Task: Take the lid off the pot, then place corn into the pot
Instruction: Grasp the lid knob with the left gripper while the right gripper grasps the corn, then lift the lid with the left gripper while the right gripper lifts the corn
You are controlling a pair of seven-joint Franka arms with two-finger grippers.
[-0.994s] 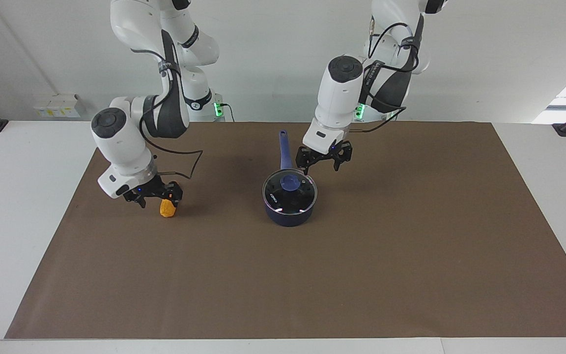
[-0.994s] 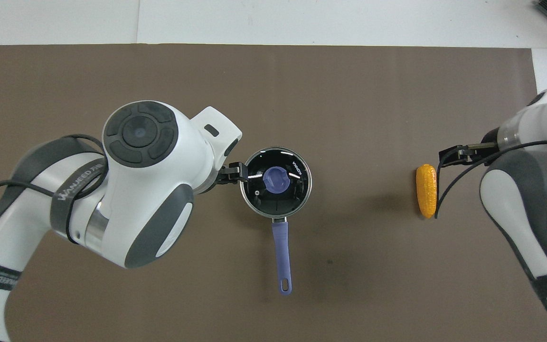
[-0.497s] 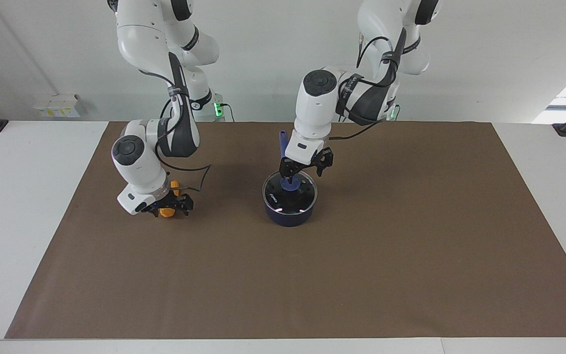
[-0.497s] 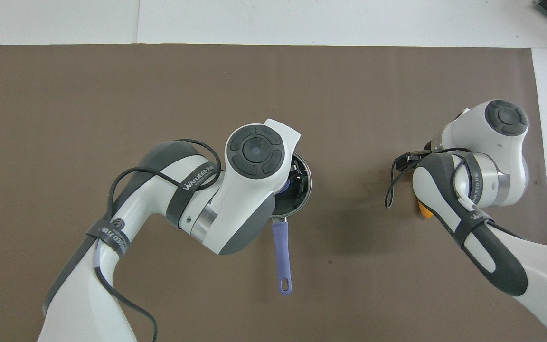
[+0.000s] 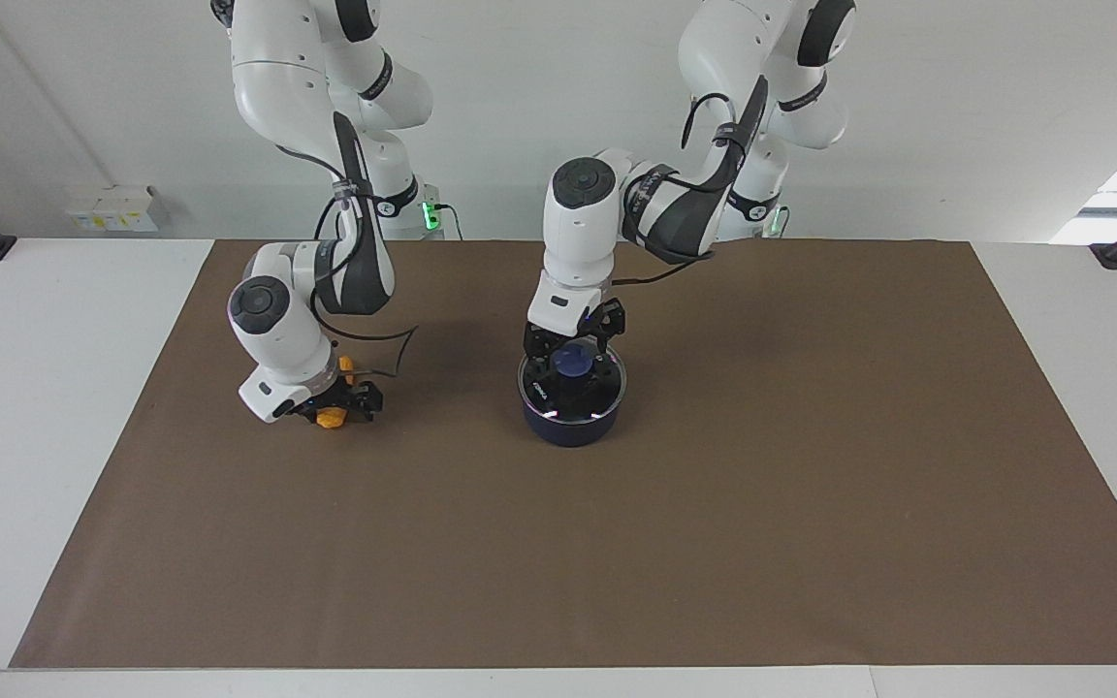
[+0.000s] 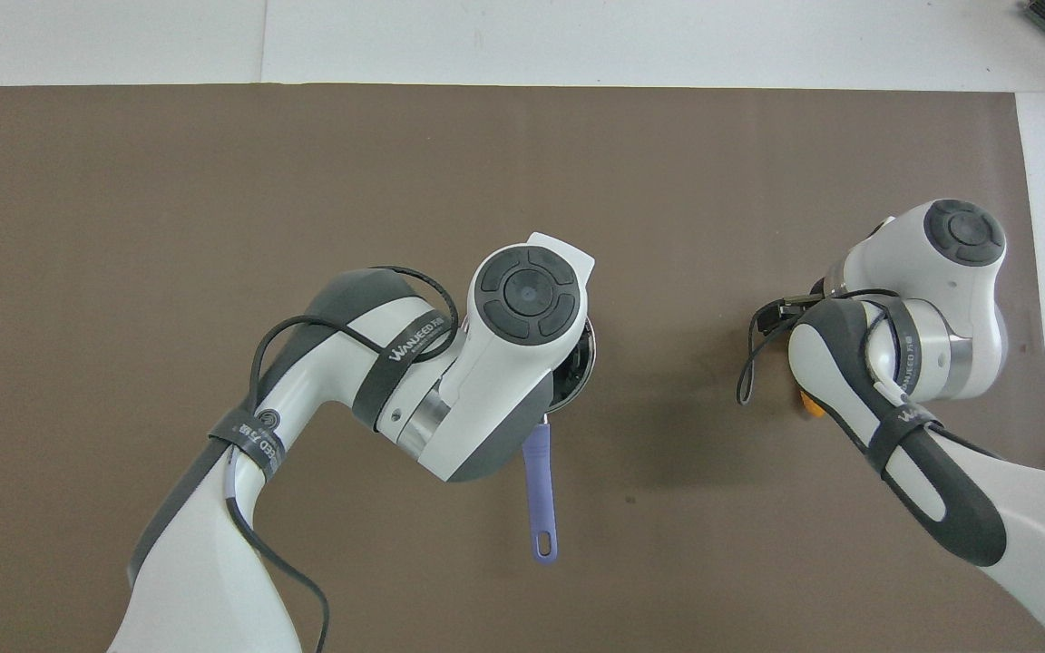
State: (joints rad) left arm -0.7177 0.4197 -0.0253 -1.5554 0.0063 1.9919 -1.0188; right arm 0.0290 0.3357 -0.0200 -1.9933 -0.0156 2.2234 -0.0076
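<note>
The glass lid spreads across the pot, too wide for my fingers. My left gripper will next grip its narrow blue knob to lift it.
The dark blue pot stands mid-table with the glass lid on it. My left gripper is down at the lid, open, with a finger on each side of the blue knob. The orange-yellow corn lies on the mat toward the right arm's end. My right gripper is low over it, open, straddling the cob. In the overhead view the left arm covers most of the pot's rim; the handle points toward the robots. Only a tip of the corn shows there.
A brown mat covers the table. A black cable loops from the right wrist beside the corn. Small white boxes sit at the table's edge near the robots.
My left gripper has moved from beside the pot to over the lid and dropped around the knob. My right gripper has come from beside the corn to low over it.
</note>
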